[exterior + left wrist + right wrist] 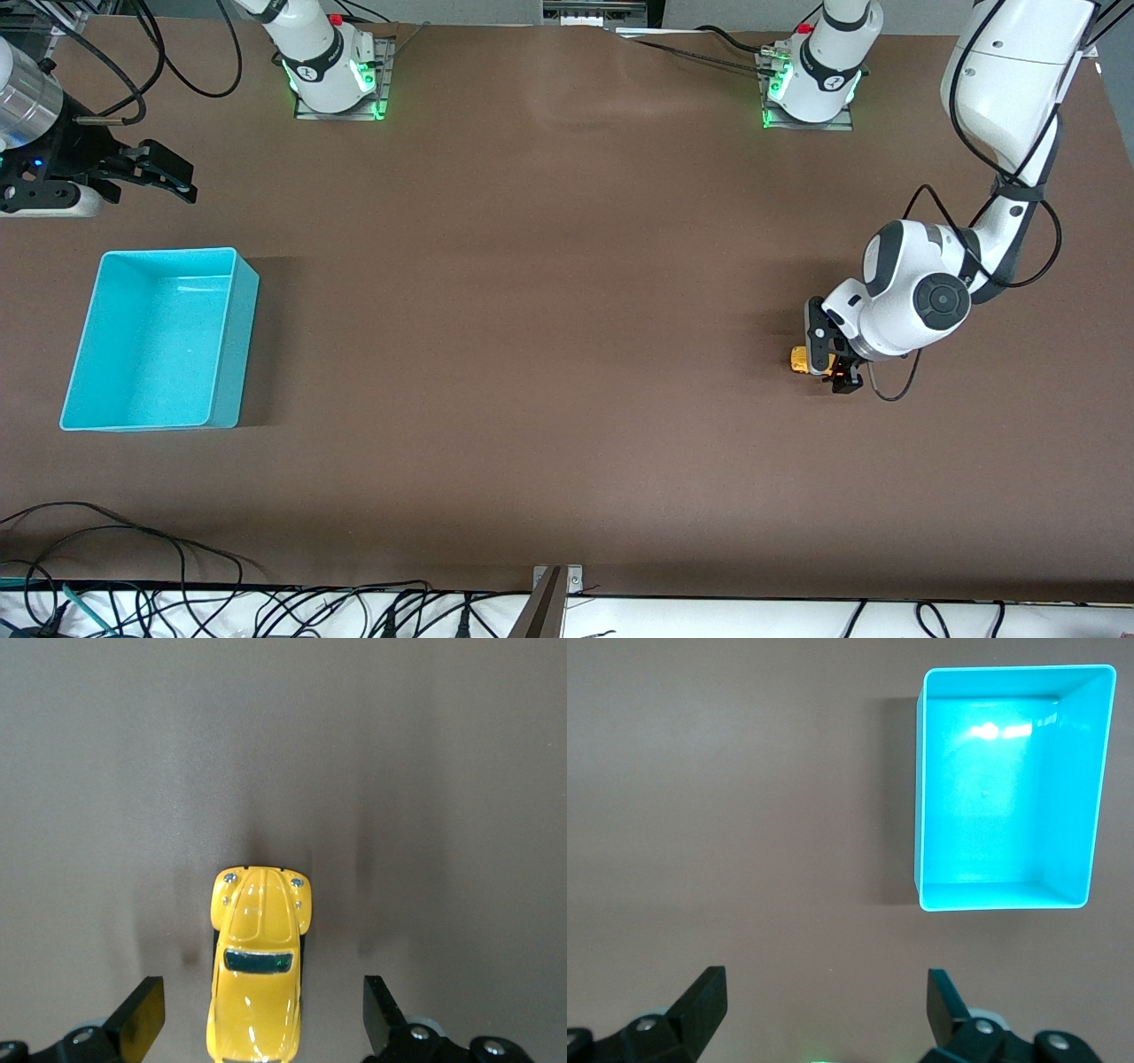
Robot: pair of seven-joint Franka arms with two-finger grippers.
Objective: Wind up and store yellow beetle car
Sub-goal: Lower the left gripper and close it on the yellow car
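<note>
My left gripper needs to close, because its fingers are on either side of the yellow beetle car's body (799,360) (253,1010).
The yellow beetle car (802,359) stands on the brown table toward the left arm's end. My left gripper (837,361) is down over it and open. In the left wrist view the yellow beetle car (256,964) lies between the two black fingers (142,1019), with a gap on each side, so neither touches it. My right gripper (151,173) hangs open and empty at the right arm's end, above the table just past the teal bin (159,338). The right wrist view shows the teal bin (1010,788) with nothing inside and the right gripper (825,1010) wide open.
Cables run along the table edge nearest the front camera (266,602). A metal bracket (554,589) sticks up at the middle of that edge. Both arm bases (332,66) stand along the table's back edge.
</note>
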